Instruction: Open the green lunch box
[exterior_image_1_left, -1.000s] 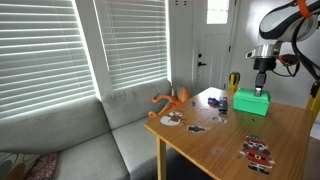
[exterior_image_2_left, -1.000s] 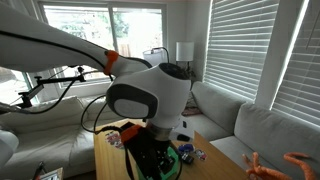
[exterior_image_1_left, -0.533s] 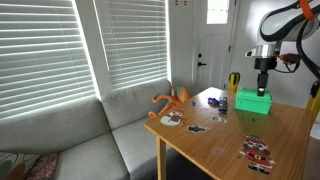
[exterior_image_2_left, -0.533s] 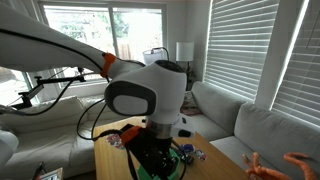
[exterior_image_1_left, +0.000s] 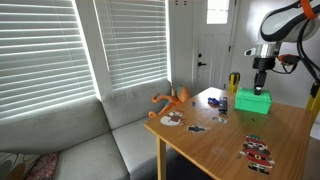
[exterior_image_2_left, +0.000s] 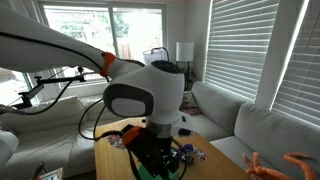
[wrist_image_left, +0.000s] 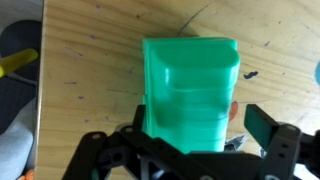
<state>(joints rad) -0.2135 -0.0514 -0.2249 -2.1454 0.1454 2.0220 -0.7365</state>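
My gripper closes on the box next, since the narrow width of the green lunch box (exterior_image_1_left: 252, 101) (wrist_image_left: 189, 102) lies between both fingers and closing now would catch it.
The green lunch box (exterior_image_1_left: 252, 101) lies lid-on at the far end of the wooden table (exterior_image_1_left: 225, 140). In the wrist view it (wrist_image_left: 188, 90) fills the middle of the frame. My gripper (exterior_image_1_left: 262, 86) hangs right above the box, open. Its left finger is at the box's left side and its right finger (wrist_image_left: 266, 126) stands a little clear of the right side. In an exterior view the arm's big wrist (exterior_image_2_left: 148, 100) hides most of the box; only a green sliver (exterior_image_2_left: 173, 158) shows.
A yellow-and-black upright object (exterior_image_1_left: 234, 83) stands beside the box. An orange toy (exterior_image_1_left: 172, 99) lies on the grey sofa (exterior_image_1_left: 90, 140). Small flat pieces (exterior_image_1_left: 256, 150) lie scattered on the near part of the table.
The gripper has risen slightly. The box has not moved.
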